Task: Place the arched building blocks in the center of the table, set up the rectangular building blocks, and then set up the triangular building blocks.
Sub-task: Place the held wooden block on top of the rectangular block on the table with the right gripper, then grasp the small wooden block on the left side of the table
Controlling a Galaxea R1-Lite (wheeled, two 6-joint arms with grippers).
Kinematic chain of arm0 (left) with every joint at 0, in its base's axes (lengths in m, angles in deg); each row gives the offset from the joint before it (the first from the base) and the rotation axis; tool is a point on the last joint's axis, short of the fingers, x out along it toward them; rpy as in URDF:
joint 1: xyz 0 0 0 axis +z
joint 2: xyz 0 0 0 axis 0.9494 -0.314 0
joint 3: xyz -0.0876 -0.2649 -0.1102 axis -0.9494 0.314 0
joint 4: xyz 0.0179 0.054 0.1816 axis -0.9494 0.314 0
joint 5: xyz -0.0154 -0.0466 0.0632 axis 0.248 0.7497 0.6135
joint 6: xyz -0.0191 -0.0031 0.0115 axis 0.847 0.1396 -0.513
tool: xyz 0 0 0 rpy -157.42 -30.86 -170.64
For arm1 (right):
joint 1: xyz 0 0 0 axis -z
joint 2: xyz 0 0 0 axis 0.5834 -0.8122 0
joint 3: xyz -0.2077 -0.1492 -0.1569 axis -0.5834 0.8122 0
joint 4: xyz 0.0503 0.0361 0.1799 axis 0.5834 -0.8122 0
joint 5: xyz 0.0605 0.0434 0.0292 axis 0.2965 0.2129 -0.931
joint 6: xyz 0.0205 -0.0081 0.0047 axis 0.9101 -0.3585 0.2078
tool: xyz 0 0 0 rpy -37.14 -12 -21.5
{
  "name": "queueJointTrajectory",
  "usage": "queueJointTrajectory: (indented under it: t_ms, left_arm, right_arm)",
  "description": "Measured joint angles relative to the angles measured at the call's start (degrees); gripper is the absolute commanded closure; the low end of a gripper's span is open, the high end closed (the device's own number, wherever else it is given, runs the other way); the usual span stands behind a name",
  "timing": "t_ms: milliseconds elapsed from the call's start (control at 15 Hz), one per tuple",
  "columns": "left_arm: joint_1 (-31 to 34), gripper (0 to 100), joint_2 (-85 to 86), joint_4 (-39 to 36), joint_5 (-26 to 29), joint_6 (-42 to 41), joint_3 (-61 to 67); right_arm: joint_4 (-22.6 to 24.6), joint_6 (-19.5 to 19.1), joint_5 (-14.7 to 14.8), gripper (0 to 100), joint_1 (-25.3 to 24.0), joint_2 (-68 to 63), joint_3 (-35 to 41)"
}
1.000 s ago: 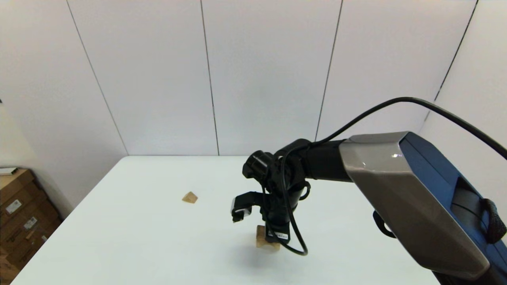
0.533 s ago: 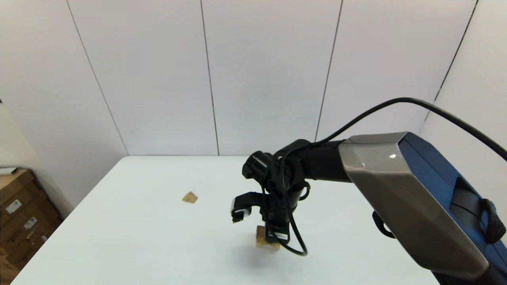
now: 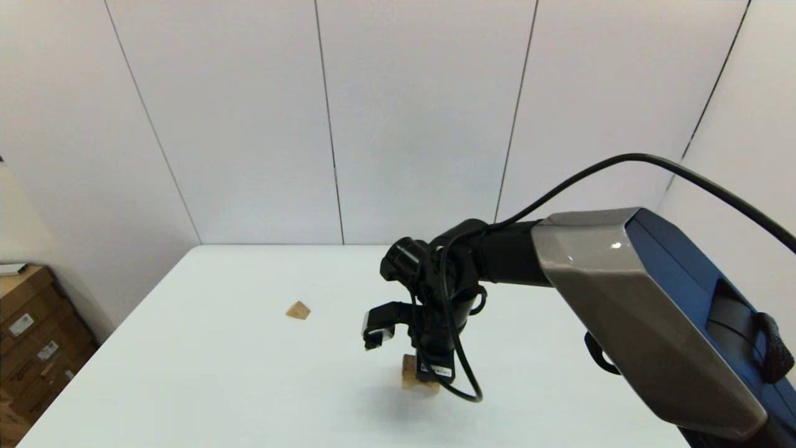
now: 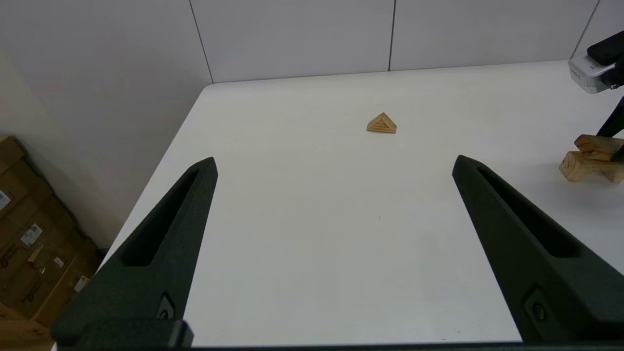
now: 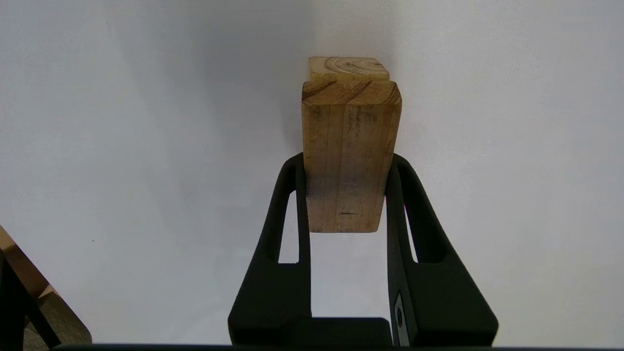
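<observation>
The rectangular block [image 5: 349,158] lies over the arched block [image 5: 349,67] in the right wrist view, so it is now time to open my right gripper.
My right gripper [image 5: 347,163] is shut on the rectangular building block [image 5: 351,151], a tan slab held by its long sides. The slab lies on top of the arched building block [image 4: 582,165], and one end of the arch shows beyond it [image 5: 348,68]. In the head view the right gripper [image 3: 430,372] points down onto this stack [image 3: 410,376] near the middle of the table [image 3: 217,373]. The triangular building block [image 3: 298,310] sits alone to the far left [image 4: 381,123]. My left gripper [image 4: 334,165] hovers open and empty over the table's near left part.
Cardboard boxes [image 3: 31,336] stand on the floor beyond the table's left edge. White wall panels rise behind the table's far edge. The right arm's black cable [image 3: 460,373] loops down beside the stack.
</observation>
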Motion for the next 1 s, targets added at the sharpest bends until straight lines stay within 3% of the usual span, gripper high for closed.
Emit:
queueJointTrajectory:
  t_ms: [133,200,1000]
  left_arm:
    - [0.02,0,0.00,0.00,0.00,-0.02,0.00]
    - [0.02,0,0.00,0.00,0.02,0.00,0.00]
    - [0.02,0,0.00,0.00,0.00,0.05,0.00]
  right_arm:
    - [-0.02,0.00,0.00,100,0.01,0.00,0.00]
    - [0.00,0.00,0.00,0,0.04,-0.02,0.00]
    - [0.26,0.41,-0.17,0,0.43,0.99,-0.05]
